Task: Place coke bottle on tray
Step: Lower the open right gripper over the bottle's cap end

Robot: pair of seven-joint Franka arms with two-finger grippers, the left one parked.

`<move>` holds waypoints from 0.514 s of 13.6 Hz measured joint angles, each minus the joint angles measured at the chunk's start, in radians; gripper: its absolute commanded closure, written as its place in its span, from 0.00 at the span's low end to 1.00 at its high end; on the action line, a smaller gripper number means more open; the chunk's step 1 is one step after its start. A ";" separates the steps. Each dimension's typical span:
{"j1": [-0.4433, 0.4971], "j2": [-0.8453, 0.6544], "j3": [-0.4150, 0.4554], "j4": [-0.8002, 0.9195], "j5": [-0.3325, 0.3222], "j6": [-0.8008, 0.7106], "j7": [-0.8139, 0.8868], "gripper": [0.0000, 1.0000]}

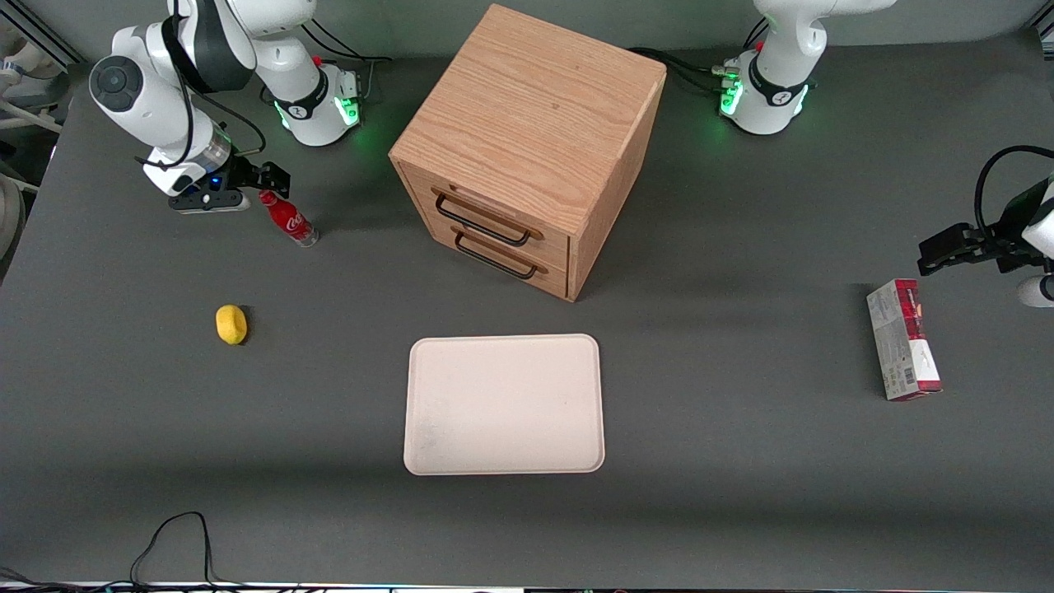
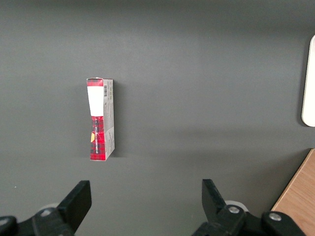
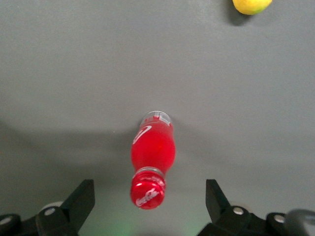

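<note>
The coke bottle needs to go on the cream-white tray (image 1: 504,403). My gripper will next grab the bottle by its red end with the cap (image 1: 268,198).
The coke bottle (image 1: 289,220) stands upright on the grey table toward the working arm's end; it has a red cap, a red label and a clear base. My right gripper (image 1: 262,178) hangs just above its cap. Seen from the wrist, the gripper (image 3: 148,190) is open, with a black finger on each side of the bottle (image 3: 152,157) and a wide gap to the cap on both sides. Nothing touches the bottle. The cream-white tray (image 1: 504,403) lies flat near the middle of the table, nearer to the front camera than the bottle, and nothing lies on it.
A yellow lemon (image 1: 231,324) lies on the table nearer to the front camera than the bottle. A wooden drawer cabinet (image 1: 527,148) stands mid-table, farther from the camera than the tray. A red-and-grey carton (image 1: 903,350) lies toward the parked arm's end.
</note>
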 measured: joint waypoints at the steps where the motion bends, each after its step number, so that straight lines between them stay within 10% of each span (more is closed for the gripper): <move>1: 0.000 0.006 -0.010 -0.002 -0.001 0.014 0.000 0.00; 7: 0.000 0.073 -0.014 -0.015 -0.001 0.065 0.000 0.05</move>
